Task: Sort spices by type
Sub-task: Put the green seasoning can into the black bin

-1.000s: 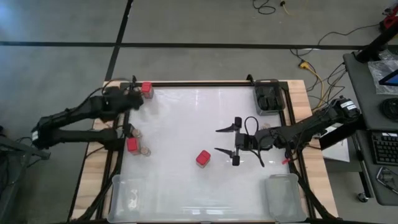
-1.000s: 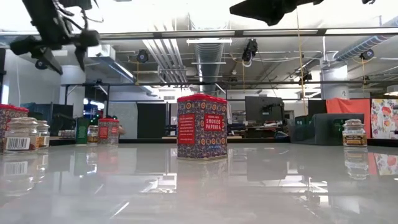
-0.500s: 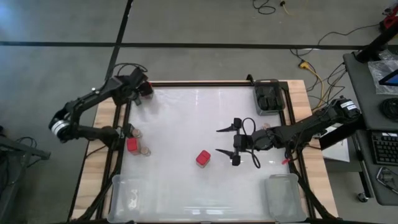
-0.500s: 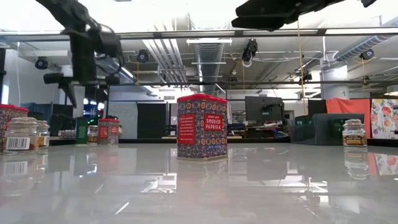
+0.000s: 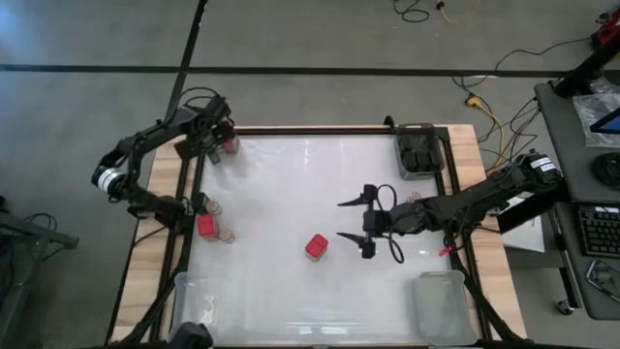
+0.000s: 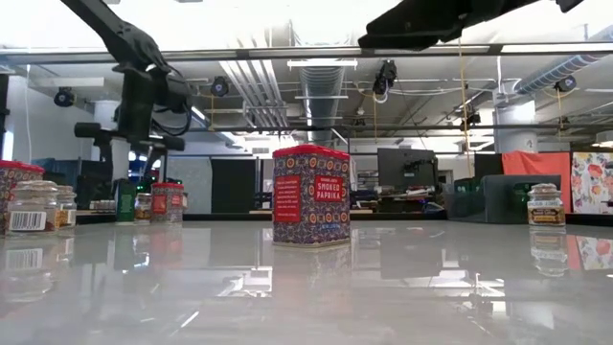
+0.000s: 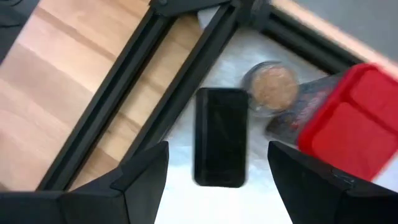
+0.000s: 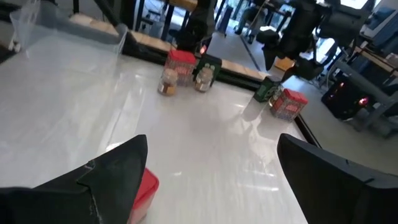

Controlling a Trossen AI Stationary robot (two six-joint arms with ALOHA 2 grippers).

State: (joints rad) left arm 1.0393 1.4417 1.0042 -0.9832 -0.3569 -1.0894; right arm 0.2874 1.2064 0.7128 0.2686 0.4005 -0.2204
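Note:
I should next grab the green tin (image 7: 219, 137) by its long sides with my left gripper, to sort it by type apart from the round jar (image 7: 272, 87) of tan spice.
My left gripper (image 5: 209, 145) is open at the table's far left corner, a little above a group of spices. In its wrist view (image 7: 217, 171) a green tin with a black top (image 7: 219, 137) stands upright between the fingers, beside a round jar (image 7: 272, 87) of tan spice and a red-topped tin (image 7: 348, 124). My right gripper (image 5: 355, 221) is open above the table's middle, just right of a lone red-topped paprika tin (image 5: 316, 247), which stands upright (image 6: 311, 196) and shows at the left finger in the right wrist view (image 8: 144, 186).
Another red-topped tin (image 5: 205, 226) and two small round jars (image 5: 218, 221) stand at the left edge. A dark bin (image 5: 418, 153) sits at the far right. Two clear plastic bins (image 5: 208, 305) (image 5: 444, 305) stand along the near edge. The black frame rail (image 7: 155, 106) runs beside the corner group.
My left gripper has gone toward the table's far left corner and come down over the group of spices there, still open. The spices have stayed where they were.

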